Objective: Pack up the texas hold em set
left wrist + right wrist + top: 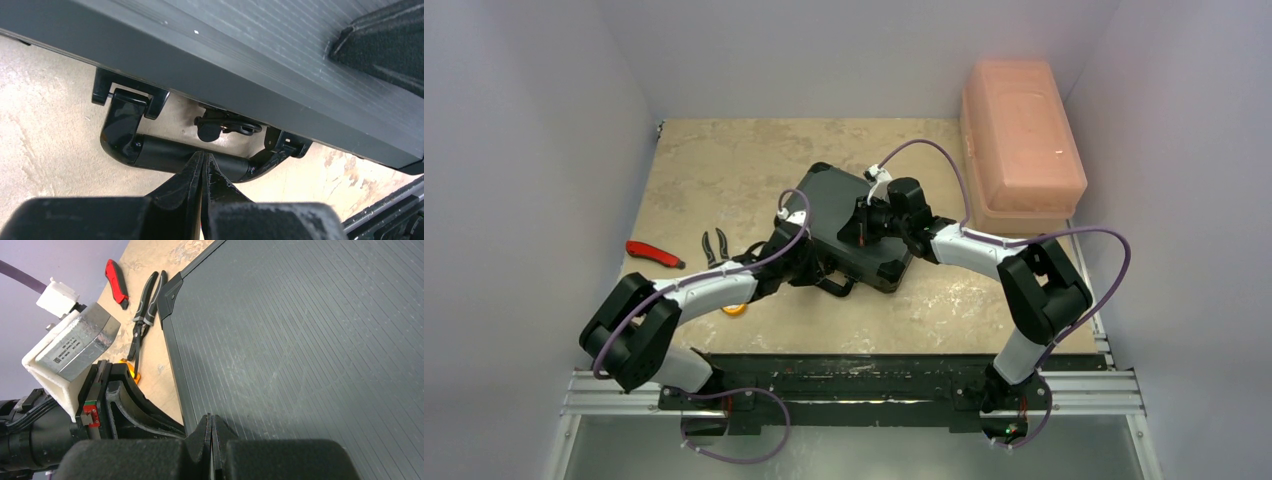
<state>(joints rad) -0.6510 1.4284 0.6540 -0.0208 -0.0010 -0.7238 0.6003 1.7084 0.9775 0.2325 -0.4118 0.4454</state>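
Note:
The briefcase (pixel 849 222) would stay lying flat if I lifted my left gripper now. My left gripper's fingers are shut empty over the briefcase handle's bar (pixel 835 288) instead of around it.
The black hard briefcase (pixel 849 222) lies closed and flat in the middle of the table. Its ribbed lid fills the right wrist view (pixel 310 340) and its front side shows in the left wrist view (pixel 240 65). My left gripper (pixel 204 159) is shut and empty, its tips at the case's black handle (pixel 165 155) on the near side. My right gripper (pixel 212 421) is shut and empty, tips down on the lid near its edge. Chips, card decks and discs are out of view.
A big pink plastic box (pixel 1021 140) stands at the back right. A red utility knife (pixel 652 254) and black pliers (pixel 715 246) lie left of the case. An orange object (pixel 735 308) peeks from under my left arm. A latch (pixel 227 125) sits behind the handle.

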